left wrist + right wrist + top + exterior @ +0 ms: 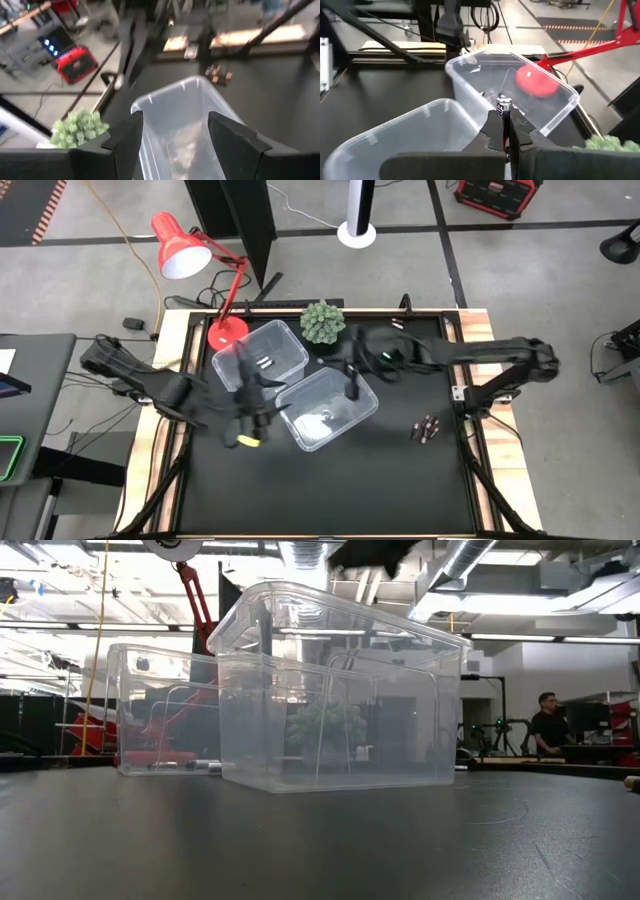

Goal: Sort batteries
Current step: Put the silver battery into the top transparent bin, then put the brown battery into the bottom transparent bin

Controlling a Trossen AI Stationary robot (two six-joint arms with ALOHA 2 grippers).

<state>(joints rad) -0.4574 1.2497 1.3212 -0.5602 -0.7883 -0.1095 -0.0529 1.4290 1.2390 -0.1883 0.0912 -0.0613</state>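
Observation:
My right gripper needs to move the whitish-silver battery about 15 cm outward, inside the farther bin's rim, and about 8 cm down before letting go. My fingers and the battery are still short of that rim.
Two clear bins stand mid-table: one nearer the front and one farther back, which holds a few whitish batteries. A small pile of dark batteries lies on the table to the right, also seen in the left wrist view. My right gripper hovers over the bins' right side, shut on a whitish-silver battery. My left gripper hangs open and empty above the left end of the nearer bin. My right gripper pinches the whitish-silver battery between its two fingertips. The battery's free end sticks out past the tips, in line with the fingers. The fingers come from the table's right side, slanting slightly down. The battery is lifted clear, above the bins.
A red desk lamp stands with its base at the back left corner, and a small green plant sits behind the bins. The table's raised wooden rim borders the black top. In the low view a person stands far behind the table.

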